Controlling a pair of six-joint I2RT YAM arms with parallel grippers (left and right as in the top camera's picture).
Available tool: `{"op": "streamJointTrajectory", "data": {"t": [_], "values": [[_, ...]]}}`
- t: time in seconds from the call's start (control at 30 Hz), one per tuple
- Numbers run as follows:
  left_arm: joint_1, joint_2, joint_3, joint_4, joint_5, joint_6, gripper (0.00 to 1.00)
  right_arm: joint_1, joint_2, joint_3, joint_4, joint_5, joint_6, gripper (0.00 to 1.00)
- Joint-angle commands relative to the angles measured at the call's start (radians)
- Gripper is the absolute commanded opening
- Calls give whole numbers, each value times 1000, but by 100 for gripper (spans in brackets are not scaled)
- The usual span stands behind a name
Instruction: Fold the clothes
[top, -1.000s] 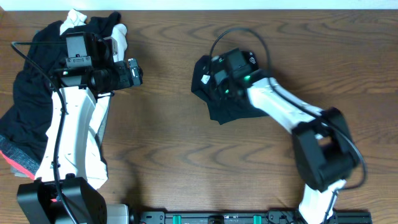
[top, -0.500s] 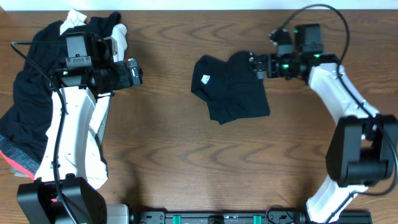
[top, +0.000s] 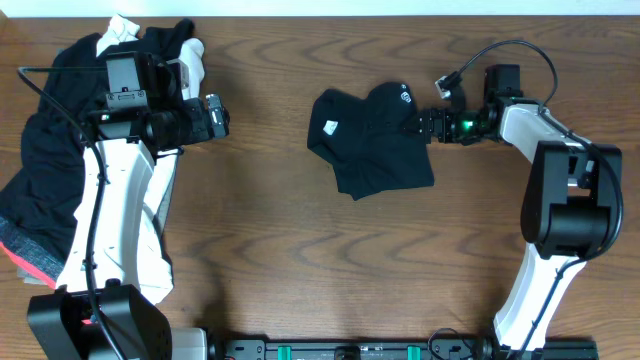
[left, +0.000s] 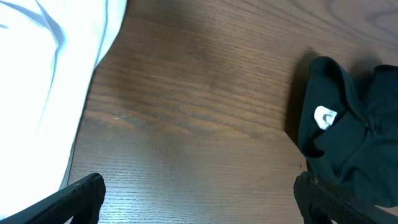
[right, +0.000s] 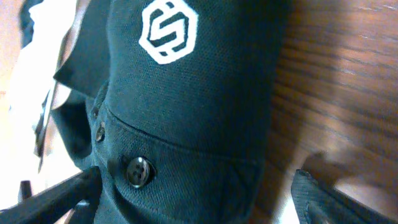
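Note:
I need to set the folded dark polo shirt aside folded, so next I should grab it with my right gripper by its buttoned edge (top: 415, 125) (right: 186, 173) beside the white logo.
A folded dark polo shirt (top: 375, 140) with a white logo lies on the wooden table at centre; it also shows in the left wrist view (left: 354, 137) and the right wrist view (right: 186, 106), with its buttons and collar close up. My right gripper (top: 418, 124) is open at the shirt's right edge, its fingers (right: 199, 196) spread on either side of the folded cloth. My left gripper (top: 218, 117) is open and empty over bare table left of the shirt, its fingers (left: 199, 199) wide apart. A pile of dark clothes (top: 40, 160) lies at the left.
A white garment (top: 190, 60) lies on the pile at the back left, and it shows in the left wrist view (left: 43, 81). A red-edged piece (top: 30, 262) sticks out at the pile's front. Bare wood (top: 320, 270) stretches in front of the shirt.
My right gripper moved right across the shirt, then came down at the shirt's right edge. The shirt lies folded. The left arm has not moved.

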Motion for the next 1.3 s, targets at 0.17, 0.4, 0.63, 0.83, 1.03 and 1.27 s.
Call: {"op": "streamJointTrajectory", "data": {"t": [0.17, 0.4, 0.63, 0.83, 1.03, 1.27], "values": [[2, 7, 6, -1, -12, 17, 98, 31, 50, -2, 23, -93, 21, 19], [2, 7, 6, -2, -12, 15, 98, 14, 50, -2, 190, -93, 190, 1], [2, 7, 6, -2, -9, 5, 98, -95, 49, -2, 356, -23, 396, 1], [2, 7, 6, 0, -9, 5, 98, -251, 49, -2, 328, 119, 439, 1], [2, 7, 6, -1, -9, -3, 98, -426, 49, -2, 256, 264, 546, 1], [2, 7, 6, 3, -9, -21, 98, -612, 49, -2, 246, 457, 716, 1]]}}
